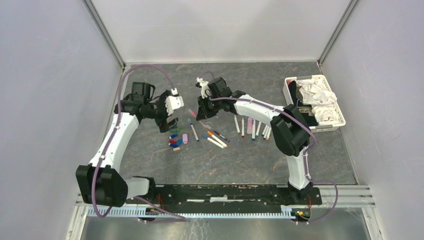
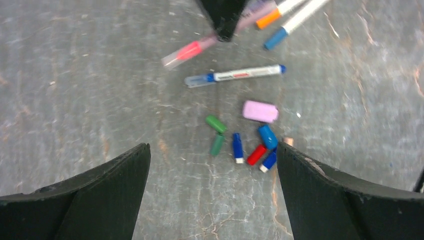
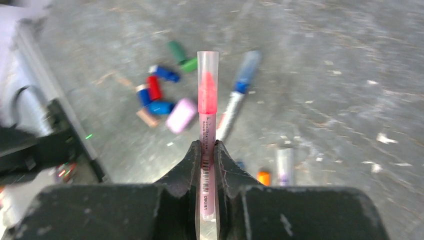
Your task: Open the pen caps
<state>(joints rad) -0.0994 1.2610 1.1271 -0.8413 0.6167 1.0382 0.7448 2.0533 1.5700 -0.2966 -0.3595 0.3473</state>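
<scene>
The pen's body is for my right gripper. My left gripper should next grab the pink pen's clear cap to pull the cap open.
Several loose pen caps (image 1: 176,141) lie in a small pile on the grey table, among them a green one (image 2: 216,123), a red one (image 2: 256,154), a blue one (image 2: 267,136) and a wider pink one (image 2: 260,111). My left gripper (image 2: 212,165) hangs open just above the pile, nothing between its fingers. My right gripper (image 3: 208,145) is shut on a pink pen (image 3: 207,95), lifted off the table. That pen carries a clear cap (image 3: 207,65) over its tip, which points toward the left gripper (image 1: 169,123).
A blue pen with a clear cap (image 2: 240,75) lies beyond the pile. More white pens (image 1: 216,137) and a row of pens (image 1: 252,127) lie to the right. A white basket (image 1: 341,117) of white cloth stands at the far right.
</scene>
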